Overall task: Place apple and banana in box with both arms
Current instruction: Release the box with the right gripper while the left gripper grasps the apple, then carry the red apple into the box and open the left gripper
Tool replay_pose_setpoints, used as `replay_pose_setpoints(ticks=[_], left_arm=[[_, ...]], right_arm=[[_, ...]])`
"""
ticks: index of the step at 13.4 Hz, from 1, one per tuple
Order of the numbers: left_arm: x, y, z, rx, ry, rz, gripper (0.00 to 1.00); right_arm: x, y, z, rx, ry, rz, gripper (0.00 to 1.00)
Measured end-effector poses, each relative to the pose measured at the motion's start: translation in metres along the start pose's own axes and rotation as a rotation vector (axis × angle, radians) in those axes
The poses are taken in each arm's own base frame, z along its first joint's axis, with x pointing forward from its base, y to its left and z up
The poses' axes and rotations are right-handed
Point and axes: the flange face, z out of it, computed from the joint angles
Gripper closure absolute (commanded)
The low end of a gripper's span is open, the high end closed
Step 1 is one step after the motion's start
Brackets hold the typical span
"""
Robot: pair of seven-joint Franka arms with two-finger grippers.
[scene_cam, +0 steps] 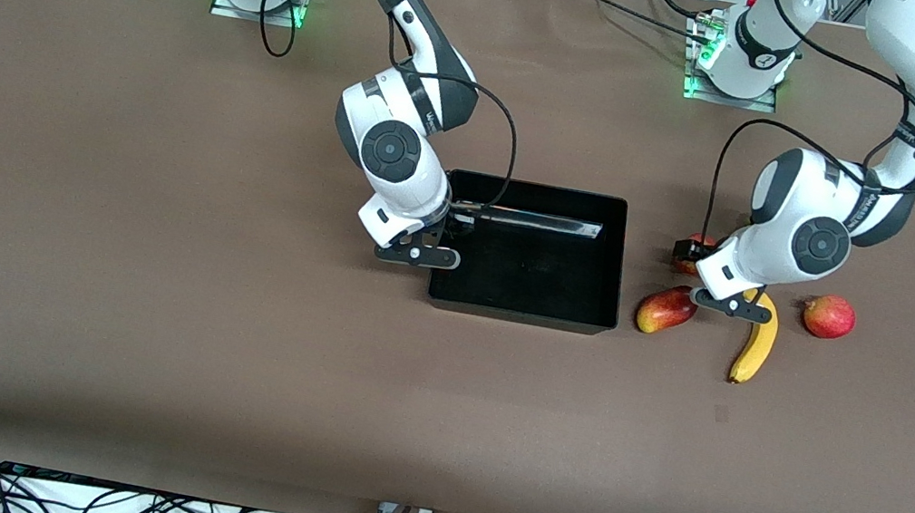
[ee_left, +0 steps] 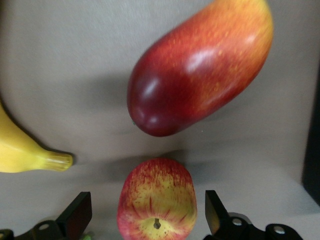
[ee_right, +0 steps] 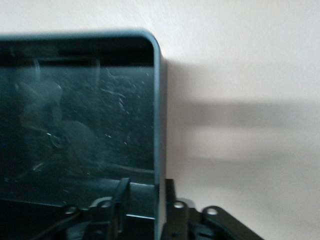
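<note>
My left gripper grabs the apple by its round body around the stem next, to get it into the black box.
The apple, red with yellow patches and stem dimple up, sits on the table between the open fingers of my left gripper. From the front the apple is mostly hidden under the left gripper. The banana lies beside it, nearer the front camera; its tip shows in the left wrist view. My right gripper is partly open over the black box at the wall toward the right arm's end, one finger inside the box, one outside.
An oval red-yellow mango-like fruit lies between the box and the banana, close to the apple. A pinkish-red round fruit lies beside the banana toward the left arm's end. The box holds no fruit.
</note>
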Motion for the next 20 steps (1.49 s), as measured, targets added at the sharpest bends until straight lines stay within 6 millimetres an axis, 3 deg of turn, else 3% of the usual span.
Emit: replay_pose_setpoints(ticks=[1,3,4,5,8,9,12,13,15,18,20], left_arm=[[-0.003,-0.001,0.005,0.000,-0.007,-0.001,0.00],[-0.008,-0.001,0.017,0.000,-0.033,-0.001,0.56],[-0.009,-0.001,0.024,0.000,-0.048,-0.001,0.72],[-0.010,0.000,0.028,0.000,-0.056,0.001,0.78],[-0.005,0.005,0.012,0.000,-0.100,0.010,0.79],[0.001,0.007,-0.006,-0.001,-0.128,0.014,0.79],[0.026,0.024,-0.093,-0.014,-0.141,0.018,0.79],[0.031,0.042,-0.114,-0.024,-0.117,0.004,0.79],[0.029,0.110,-0.128,-0.023,-0.098,-0.091,0.78],[0.014,0.220,-0.100,0.028,-0.124,-0.236,0.79],[0.013,0.254,-0.063,0.058,-0.153,-0.272,0.78]], right_arm=[[0.005,-0.003,-0.011,0.013,0.019,-0.001,0.00],[0.019,0.000,-0.047,0.035,0.071,0.011,0.00],[0.029,0.011,-0.071,0.035,0.098,0.030,0.00],[0.040,0.029,-0.098,0.028,0.123,0.056,0.00],[0.060,0.091,-0.189,0.006,0.175,0.099,0.00],[0.059,0.111,-0.217,-0.007,0.166,0.100,0.00],[0.040,0.171,-0.284,-0.041,0.073,0.103,0.00],[0.035,0.194,-0.304,-0.038,0.048,0.103,0.00],[0.023,0.247,-0.341,-0.022,0.011,0.080,0.00],[-0.007,0.315,-0.392,-0.055,-0.004,0.014,0.00],[-0.030,0.339,-0.412,-0.082,-0.001,-0.039,0.00]])
